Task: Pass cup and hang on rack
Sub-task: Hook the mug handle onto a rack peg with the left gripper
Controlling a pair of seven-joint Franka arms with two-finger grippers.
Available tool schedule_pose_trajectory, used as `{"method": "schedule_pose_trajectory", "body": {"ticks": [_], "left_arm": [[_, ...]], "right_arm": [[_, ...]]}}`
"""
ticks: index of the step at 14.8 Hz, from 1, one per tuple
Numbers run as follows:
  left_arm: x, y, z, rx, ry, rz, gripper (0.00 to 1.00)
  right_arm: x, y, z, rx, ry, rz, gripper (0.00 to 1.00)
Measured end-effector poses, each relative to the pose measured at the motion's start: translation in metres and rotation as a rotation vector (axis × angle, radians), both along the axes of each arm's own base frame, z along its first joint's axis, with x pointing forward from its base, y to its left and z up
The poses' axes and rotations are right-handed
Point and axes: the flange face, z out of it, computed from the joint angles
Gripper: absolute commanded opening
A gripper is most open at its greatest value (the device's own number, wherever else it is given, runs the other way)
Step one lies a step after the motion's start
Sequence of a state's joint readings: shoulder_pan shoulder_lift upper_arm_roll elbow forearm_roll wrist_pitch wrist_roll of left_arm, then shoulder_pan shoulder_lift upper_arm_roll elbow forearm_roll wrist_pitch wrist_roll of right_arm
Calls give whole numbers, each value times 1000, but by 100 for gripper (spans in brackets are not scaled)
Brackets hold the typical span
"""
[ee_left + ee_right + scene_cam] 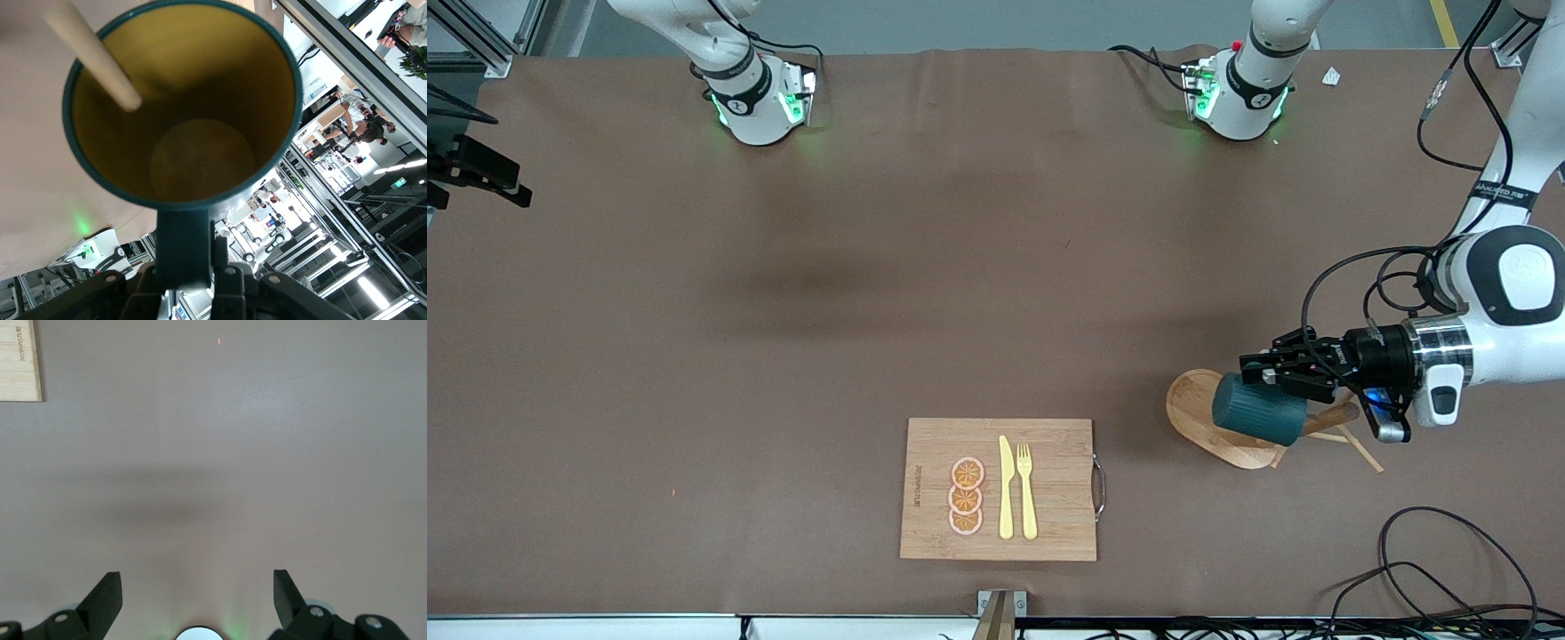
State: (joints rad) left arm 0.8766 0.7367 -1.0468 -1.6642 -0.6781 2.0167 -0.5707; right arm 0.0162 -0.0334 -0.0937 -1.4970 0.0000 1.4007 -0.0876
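Note:
The cup's handle side [181, 191] hangs above the pale wooden peg [93, 57], so from here my left gripper keeps hold of the cup until the cup is lower.
The dark teal cup [1258, 411] lies on its side in the air over the wooden rack [1199, 411], hiding most of the rack's post. My left gripper [1264, 373] is shut on the cup's handle [183, 247]. The left wrist view looks into the yellowish-brown inside of the cup [200, 153], and a pale wooden peg [93, 57] crosses its rim. Thin pegs [1356, 444] stick out past the cup toward the left arm's end. My right gripper [197, 583] is open over bare brown cloth, with nothing between its fingers; the front view shows it at its left edge.
A bamboo cutting board [1049, 444] lies near the front edge, carrying a yellow knife [1006, 487], a fork [1027, 489] and three orange slices [966, 496]. Its corner [20, 360] shows in the right wrist view. Black cables [1432, 569] trail at the corner by the left arm.

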Motion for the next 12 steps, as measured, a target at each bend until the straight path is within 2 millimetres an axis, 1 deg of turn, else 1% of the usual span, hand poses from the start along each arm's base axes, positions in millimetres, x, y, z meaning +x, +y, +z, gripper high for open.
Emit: {"method": "schedule_pose_trajectory", "body": {"ticks": [4, 10, 12], "left_arm": [[-4, 23, -5, -19, -17, -10, 0], [-6, 39, -22, -38, -37, -24, 0], [-6, 46, -29, -42, -46, -24, 2]], "right_arm": [[0, 0, 0, 0, 0, 0, 100], [0, 1, 0, 11, -2, 1, 100], [0, 1, 0, 12, -2, 0, 100]]}}
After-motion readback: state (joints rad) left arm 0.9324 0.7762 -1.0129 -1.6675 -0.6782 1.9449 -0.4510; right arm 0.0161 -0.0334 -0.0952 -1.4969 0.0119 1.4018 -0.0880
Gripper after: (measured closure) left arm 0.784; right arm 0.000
